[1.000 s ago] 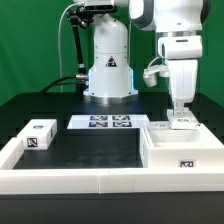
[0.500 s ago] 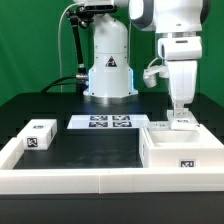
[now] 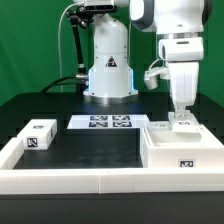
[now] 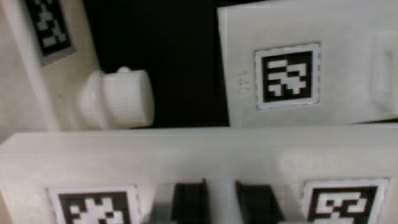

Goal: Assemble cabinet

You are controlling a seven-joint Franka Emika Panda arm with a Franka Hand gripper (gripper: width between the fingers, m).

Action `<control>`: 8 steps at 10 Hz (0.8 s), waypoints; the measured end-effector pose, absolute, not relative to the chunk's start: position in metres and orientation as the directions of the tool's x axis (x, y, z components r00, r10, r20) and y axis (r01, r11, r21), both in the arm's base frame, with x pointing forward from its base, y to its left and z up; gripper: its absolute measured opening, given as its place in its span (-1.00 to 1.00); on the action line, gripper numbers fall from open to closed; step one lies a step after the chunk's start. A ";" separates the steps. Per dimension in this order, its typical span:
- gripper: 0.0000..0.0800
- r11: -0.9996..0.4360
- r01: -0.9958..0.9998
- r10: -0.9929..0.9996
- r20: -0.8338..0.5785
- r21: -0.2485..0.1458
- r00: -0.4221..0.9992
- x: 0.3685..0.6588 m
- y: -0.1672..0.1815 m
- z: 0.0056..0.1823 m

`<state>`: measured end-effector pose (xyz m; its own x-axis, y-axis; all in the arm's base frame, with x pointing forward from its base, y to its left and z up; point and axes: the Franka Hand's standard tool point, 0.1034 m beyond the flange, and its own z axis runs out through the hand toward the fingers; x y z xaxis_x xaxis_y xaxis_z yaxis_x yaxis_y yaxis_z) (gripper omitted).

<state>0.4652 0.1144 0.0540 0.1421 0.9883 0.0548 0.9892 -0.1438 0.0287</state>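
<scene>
I need to keep holding the cabinet's door and should move it about 11 cm outward before letting go, because dark table shows in the wrist view between the held door and the white tagged panel.
The cabinet, a large white box with small tags, stands at the exterior view's right. My gripper reaches straight down at its far top edge, holding a separate white tagged piece. In the wrist view my gripper shows two dark fingers close together with a thin pale strip of a separate white tagged piece held between them. Beyond it lie a white round peg and a white tagged panel.
A small white tagged cube sits at the exterior view's left. The marker board lies in the middle, before the robot base. A white raised rim borders the black table's front.
</scene>
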 end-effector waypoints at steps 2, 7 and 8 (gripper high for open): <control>-0.82 -0.144 0.989 0.988 0.055 0.029 0.142 0.465 0.114 0.054; -0.82 -0.095 0.995 0.994 0.056 0.035 0.093 0.494 0.104 0.055; -0.82 -0.096 0.995 0.994 0.056 0.033 0.094 0.504 0.104 0.055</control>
<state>0.5041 0.1042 0.0552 0.0938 0.9940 0.0558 0.9949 -0.0957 0.0331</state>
